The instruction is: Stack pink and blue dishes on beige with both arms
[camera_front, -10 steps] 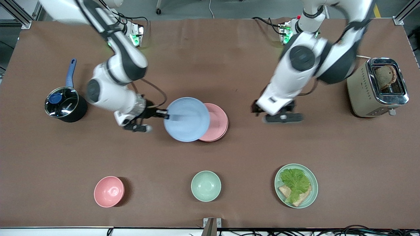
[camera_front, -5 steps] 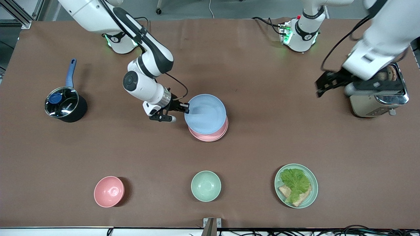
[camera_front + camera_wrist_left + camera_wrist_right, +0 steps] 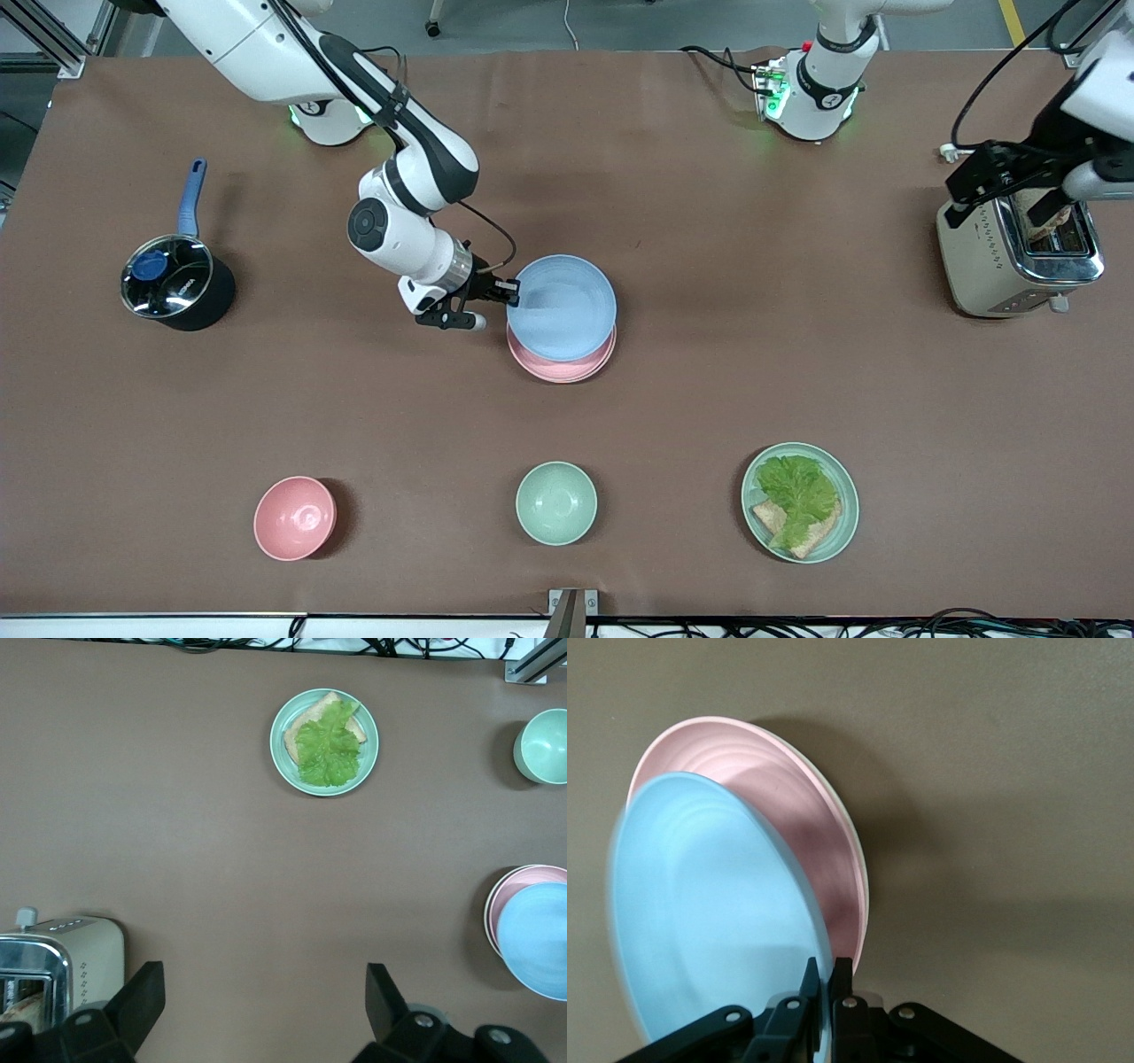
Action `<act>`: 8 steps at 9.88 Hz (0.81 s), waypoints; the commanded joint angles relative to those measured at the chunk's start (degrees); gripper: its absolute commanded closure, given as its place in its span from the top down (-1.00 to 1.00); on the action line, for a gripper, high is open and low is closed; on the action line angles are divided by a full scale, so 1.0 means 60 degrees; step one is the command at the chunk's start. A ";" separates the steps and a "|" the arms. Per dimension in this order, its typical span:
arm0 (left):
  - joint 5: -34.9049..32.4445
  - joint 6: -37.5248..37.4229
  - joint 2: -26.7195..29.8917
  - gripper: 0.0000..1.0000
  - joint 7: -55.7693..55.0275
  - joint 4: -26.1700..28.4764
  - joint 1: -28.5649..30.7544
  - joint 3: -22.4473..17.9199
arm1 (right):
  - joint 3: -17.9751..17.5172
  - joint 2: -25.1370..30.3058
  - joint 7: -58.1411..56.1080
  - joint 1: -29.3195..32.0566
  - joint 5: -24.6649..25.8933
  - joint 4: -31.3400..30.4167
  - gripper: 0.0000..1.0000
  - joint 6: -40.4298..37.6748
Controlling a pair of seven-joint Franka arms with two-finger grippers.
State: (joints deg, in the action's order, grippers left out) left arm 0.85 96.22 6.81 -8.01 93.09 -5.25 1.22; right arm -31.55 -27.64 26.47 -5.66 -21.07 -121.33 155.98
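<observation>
The blue plate's lower edge (image 3: 563, 356) sits over the pink plate, inside its rim. The blue plate would rest there, so it is time for my right gripper to open now.
My right gripper (image 3: 509, 292) is shut on the rim of the light blue plate (image 3: 567, 306). It holds the plate tilted, low over the pale pink plate (image 3: 558, 365), which it mostly covers. In the right wrist view the fingers (image 3: 826, 967) pinch the blue plate's (image 3: 718, 912) edge just above the pink plate (image 3: 806, 833). A thin cream rim of the beige plate (image 3: 860, 870) shows under the pink one. My left gripper (image 3: 970, 182) hangs open and empty over the toaster. Its fingers (image 3: 142, 992) stand wide apart, and the plate stack (image 3: 532, 921) lies off to one side.
A toaster (image 3: 1019, 239) with bread stands at the left arm's end. A black pot (image 3: 173, 283) with a blue handle stands at the right arm's end. Nearer the camera lie a pink bowl (image 3: 294, 517), a mint bowl (image 3: 555, 502) and a mint plate (image 3: 841, 535) with lettuce and bread.
My right gripper carried the blue plate toward the left arm's end until it covers the pink plate. My left arm swung away from the table's middle to above the toaster.
</observation>
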 commanded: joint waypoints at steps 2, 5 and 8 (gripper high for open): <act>0.0064 -0.1168 -0.1238 1.00 0.0135 -0.1804 0.0097 -0.0057 | 0.0029 -0.0037 0.0085 0.0020 0.0129 -0.0097 0.14 0.0341; 0.0137 -0.1825 -0.1106 0.98 0.0149 -0.1688 0.0215 -0.0043 | 0.0189 0.1320 0.0041 0.0617 0.0259 -0.0111 1.00 -0.0255; 0.0210 -0.1798 -0.0960 0.97 0.0164 -0.1482 0.0201 -0.0028 | 0.1724 0.2844 0.0055 0.1030 0.2555 0.0443 1.00 -0.2755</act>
State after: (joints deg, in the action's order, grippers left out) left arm 1.11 86.17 0.83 -8.00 82.58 -4.24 1.00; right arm -23.92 -15.50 26.29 -0.50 -9.75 -118.62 144.81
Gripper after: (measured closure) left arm 0.013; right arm 0.004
